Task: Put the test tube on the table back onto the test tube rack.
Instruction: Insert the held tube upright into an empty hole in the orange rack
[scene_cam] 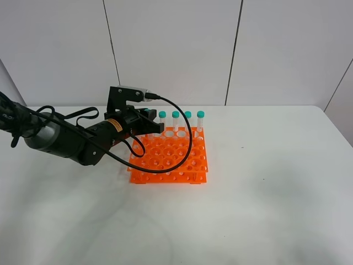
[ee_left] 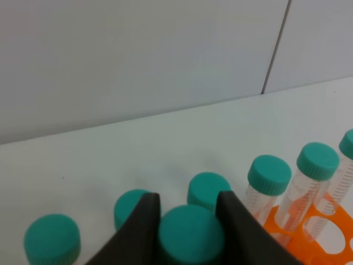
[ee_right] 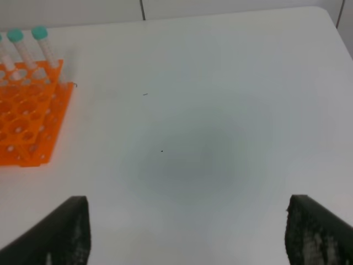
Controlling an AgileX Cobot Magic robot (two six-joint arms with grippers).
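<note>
My left gripper is ready to open now: the test tube's cap is only a little above the neighboring caps, so the test tube would drop the short way left and rest in the rack.
In the left wrist view my left gripper (ee_left: 187, 200) is shut on the teal-green cap of a test tube (ee_left: 191, 240), its two black fingers pressing the cap from either side. From above, the left gripper (scene_cam: 150, 125) hovers over the back left corner of the orange test tube rack (scene_cam: 172, 160), and its body hides the held tube. Several capped tubes (scene_cam: 181, 122) stand upright in the rack's back row. My right gripper (ee_right: 187, 223) is open above bare white table (ee_right: 209, 138), with nothing between its fingers.
More teal caps (ee_left: 52, 238) and tubes (ee_left: 268, 185) crowd closely around the held one. The rack (ee_right: 27, 130) lies well to one side of the right gripper. A white panelled wall (scene_cam: 176, 49) runs behind the table (scene_cam: 265, 187).
</note>
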